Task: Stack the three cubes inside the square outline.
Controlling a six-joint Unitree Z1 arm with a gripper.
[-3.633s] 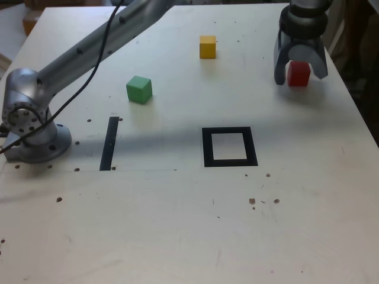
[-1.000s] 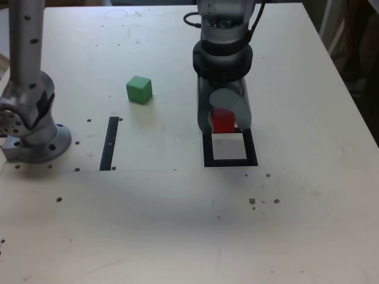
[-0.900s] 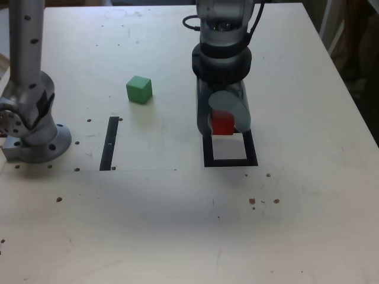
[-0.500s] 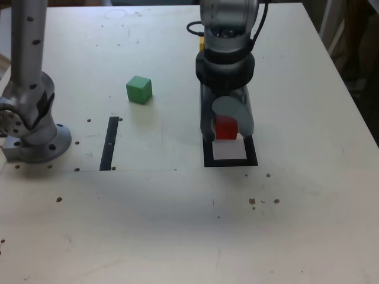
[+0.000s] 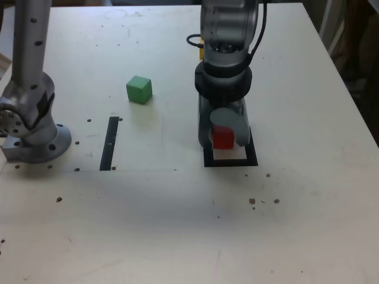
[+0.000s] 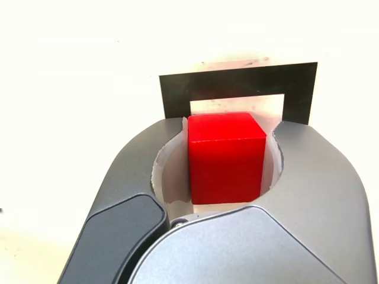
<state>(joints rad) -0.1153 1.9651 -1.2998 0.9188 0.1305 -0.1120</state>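
Observation:
My gripper is ready to open now. The red cube (image 5: pixel 222 137) is low within the square outline (image 5: pixel 208 160), so the cube would stay standing in place.
My gripper (image 5: pixel 224 139) is shut on the red cube (image 5: pixel 222 137) and holds it low over the square outline (image 5: pixel 208 160), a thick black frame with a pale centre. In the wrist view the red cube (image 6: pixel 225 157) sits between the two grey jaws, with the square outline (image 6: pixel 237 80) just beyond it; whether the cube touches the table I cannot tell. The green cube (image 5: pixel 139 90) rests on the table toward the exterior view's left. Only a thin sliver of the yellow cube (image 5: pixel 201 52) shows beside the arm; the rest is hidden.
A narrow black strip (image 5: pixel 109 143) lies on the table in the exterior view's left, near the arm's round base (image 5: pixel 32 133). Small dark specks dot the pale table (image 5: pixel 177 225). The table's right edge (image 5: pixel 349 89) borders clutter.
The gripper has come forward and down with the red cube, from far behind and to the right of the outline to over its pale centre. The green cube has not moved.

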